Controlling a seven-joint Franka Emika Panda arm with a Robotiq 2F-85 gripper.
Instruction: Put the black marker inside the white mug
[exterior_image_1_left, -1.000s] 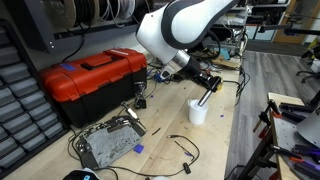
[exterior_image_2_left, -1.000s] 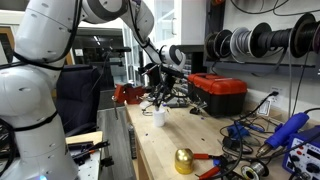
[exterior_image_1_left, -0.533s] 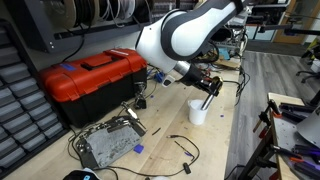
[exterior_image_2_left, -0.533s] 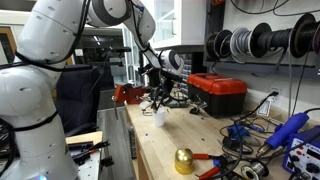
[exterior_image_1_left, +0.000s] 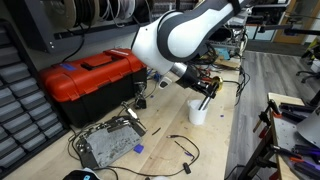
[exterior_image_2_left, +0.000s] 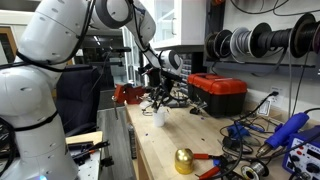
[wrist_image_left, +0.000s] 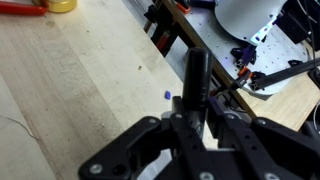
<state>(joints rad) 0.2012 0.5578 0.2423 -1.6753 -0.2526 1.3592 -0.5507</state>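
My gripper is ready to release the black marker, because the marker's lower end is inside the white mug's rim below my fingers.
The white mug stands upright on the wooden bench; it also shows in an exterior view. My gripper hangs just above it, shut on the black marker, which points down at a slant with its lower end at the mug's opening. In the wrist view the marker sticks out between the two fingers, which press on it from both sides. The mug is hidden in the wrist view. In an exterior view the gripper sits right over the mug.
A red toolbox stands behind the mug. A metal board and thin black cables lie nearer the front. A gold round object and tools lie on the bench. The bench edge runs beside the mug.
The arm's upper body has shifted slightly. The gripper stays over the mug, still shut on the marker.
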